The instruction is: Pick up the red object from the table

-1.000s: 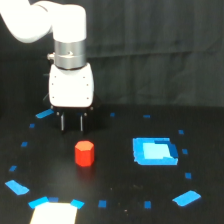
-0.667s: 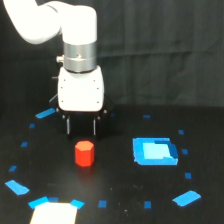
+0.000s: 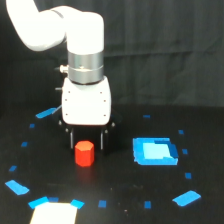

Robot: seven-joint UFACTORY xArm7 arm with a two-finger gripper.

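Note:
My gripper will next grab the red object's upright faceted sides, to pick the object up from the table.
The red object [image 3: 84, 153] is a small red-orange faceted cylinder standing upright on the black table [image 3: 120, 185]. My gripper [image 3: 88, 140] hangs from the white arm right above and just behind it. Its two dark fingers [image 3: 72, 138] point down and stand apart, one on each side of the object's top. The jaws are open and hold nothing. The fingertips look level with the object's upper part; I cannot tell whether they touch it.
A large blue square patch [image 3: 155, 151] lies to the exterior view's right of the object. Small blue tape marks [image 3: 187, 197] ring the area. A white patch [image 3: 54, 213] sits at the near edge, lower left. A dark curtain backs the scene.
The arm has moved toward the camera and to the exterior view's right, coming down over the red object. The fingers now straddle it. The object has not moved.

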